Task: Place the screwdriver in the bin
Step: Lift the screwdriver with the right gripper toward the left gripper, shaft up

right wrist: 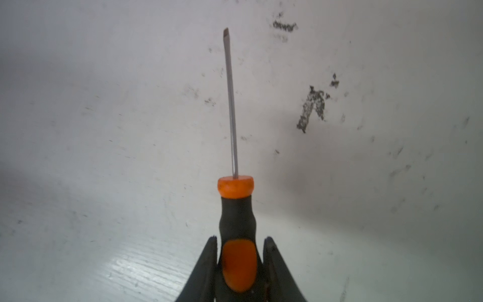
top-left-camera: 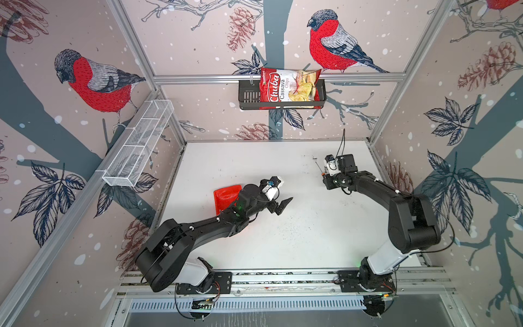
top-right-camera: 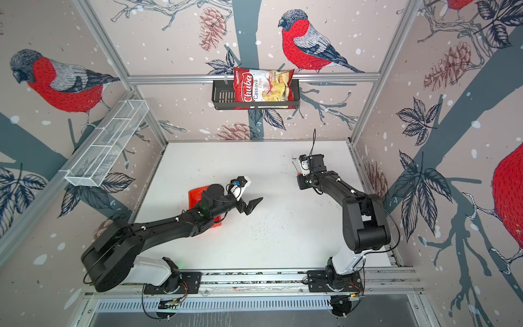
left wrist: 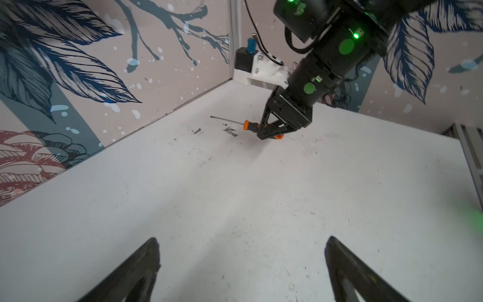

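Observation:
Next, my left gripper grabs the screwdriver by its silver shaft (top-left-camera: 318, 165) to put it in the bin (top-left-camera: 223, 194), since my right gripper holds the handle.
The screwdriver (right wrist: 236, 219) has an orange-and-black handle and a thin silver shaft. My right gripper (right wrist: 240, 238) is shut on the handle, with the shaft pointing away from the jaws. In the left wrist view the screwdriver (left wrist: 247, 125) is held low at the white table (top-left-camera: 254, 170), and I cannot tell whether it touches. Both top views show only its shaft and orange collar (top-left-camera: 322, 171) (top-right-camera: 298, 171) at the back right. The red bin (top-left-camera: 223, 194) (top-right-camera: 195, 195) lies at the left, partly hidden under my left arm. My left gripper (top-left-camera: 280, 205) (left wrist: 242, 239) hangs open and empty just right of the bin.
A black slotted basket (top-left-camera: 249, 96) on the back wall holds a chips bag (top-left-camera: 288, 87). A long white wire-mesh basket (top-left-camera: 138, 147) hangs on the left wall. Bare tabletop lies between the two grippers.

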You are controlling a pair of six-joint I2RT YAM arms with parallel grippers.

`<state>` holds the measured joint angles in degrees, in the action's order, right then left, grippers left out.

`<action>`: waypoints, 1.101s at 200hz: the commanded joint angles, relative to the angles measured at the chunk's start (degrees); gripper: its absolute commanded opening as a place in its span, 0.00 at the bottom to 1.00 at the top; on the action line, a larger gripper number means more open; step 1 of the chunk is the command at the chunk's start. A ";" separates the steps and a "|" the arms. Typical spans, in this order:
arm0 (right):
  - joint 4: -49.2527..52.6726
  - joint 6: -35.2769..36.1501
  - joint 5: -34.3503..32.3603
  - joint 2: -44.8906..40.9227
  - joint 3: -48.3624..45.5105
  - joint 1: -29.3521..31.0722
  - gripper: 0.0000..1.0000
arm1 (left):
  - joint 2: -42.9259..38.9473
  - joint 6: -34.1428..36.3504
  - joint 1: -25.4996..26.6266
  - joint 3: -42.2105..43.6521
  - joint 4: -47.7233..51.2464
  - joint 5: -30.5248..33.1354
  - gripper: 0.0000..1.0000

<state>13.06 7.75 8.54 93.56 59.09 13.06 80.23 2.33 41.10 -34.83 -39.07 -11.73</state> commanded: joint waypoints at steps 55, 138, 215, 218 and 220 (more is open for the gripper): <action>-14.62 -2.44 15.19 -6.80 -3.71 1.57 0.08 | 2.41 -29.29 -6.22 -1.98 -13.13 -1.00 0.97; -29.53 -6.80 33.01 -10.93 -8.47 7.57 0.09 | 10.29 -41.63 -6.83 -2.33 -37.52 -8.69 0.92; -24.96 -1.07 44.09 -8.93 -5.65 11.70 0.09 | 13.86 -46.22 -6.85 -3.32 -44.62 -11.48 0.62; -24.86 -0.92 44.36 -8.84 -5.53 11.74 0.09 | 13.95 -46.28 -6.83 -3.39 -44.70 -11.52 0.60; -24.80 -0.79 44.55 -8.77 -5.56 11.73 0.09 | 13.96 -46.32 -6.87 -3.38 -44.69 -11.53 0.59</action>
<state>-12.67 4.14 47.86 84.29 52.82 24.36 93.86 -42.11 34.28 -37.71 -79.11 -21.52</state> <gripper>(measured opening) 0.284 0.641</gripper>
